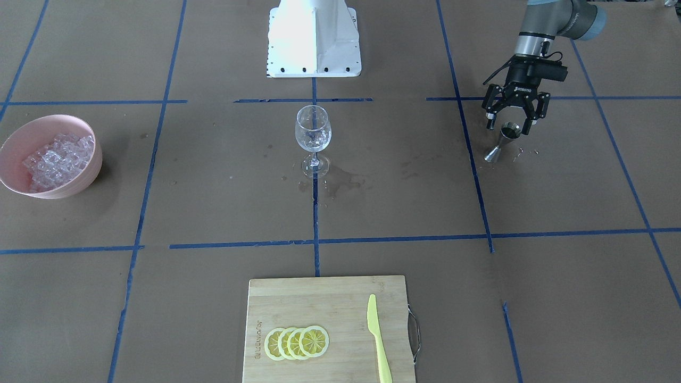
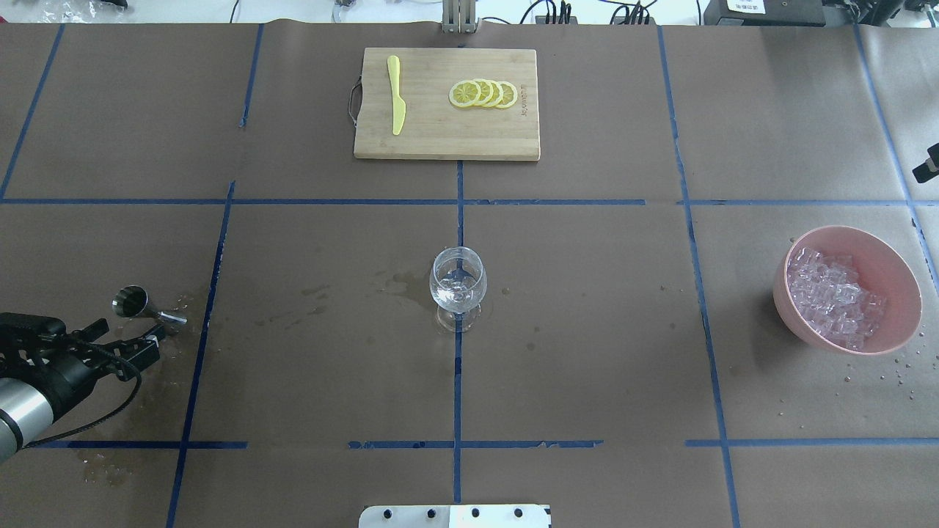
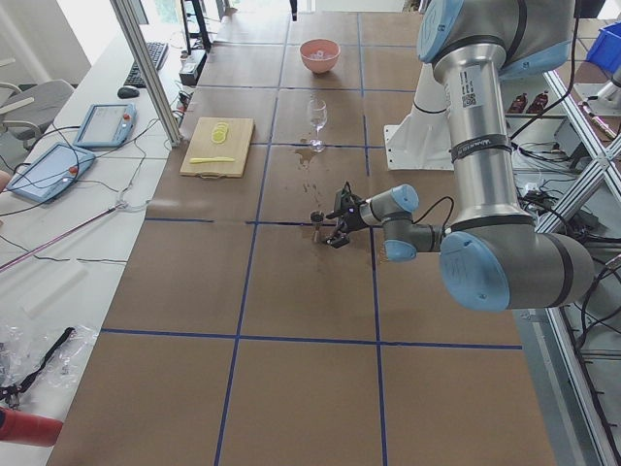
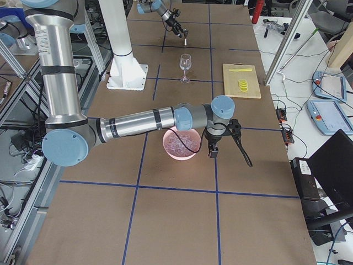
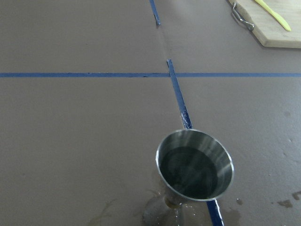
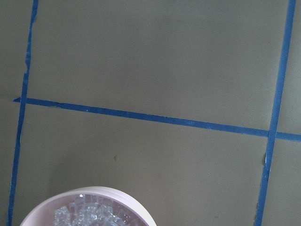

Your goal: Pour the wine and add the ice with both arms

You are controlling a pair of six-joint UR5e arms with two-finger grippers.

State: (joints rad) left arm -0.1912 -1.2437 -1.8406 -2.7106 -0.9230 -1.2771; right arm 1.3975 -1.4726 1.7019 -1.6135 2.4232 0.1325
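Observation:
I will pour wine into the glass with the steel jigger, so I will next grab the jigger by its narrow middle with my left gripper.
A clear wine glass stands upright at the table's middle; I cannot tell what it holds. No wine is plainly visible. A steel jigger stands on the table by my left gripper, which is open, a little short of the jigger and not touching it. Ice fills a pink bowl. My right gripper hovers beside that bowl, on its far side from the robot. It is open.
A wooden cutting board on the operators' side carries lemon slices and a yellow knife. The white base block is at the robot's edge. Wet stains mark the paper near the glass.

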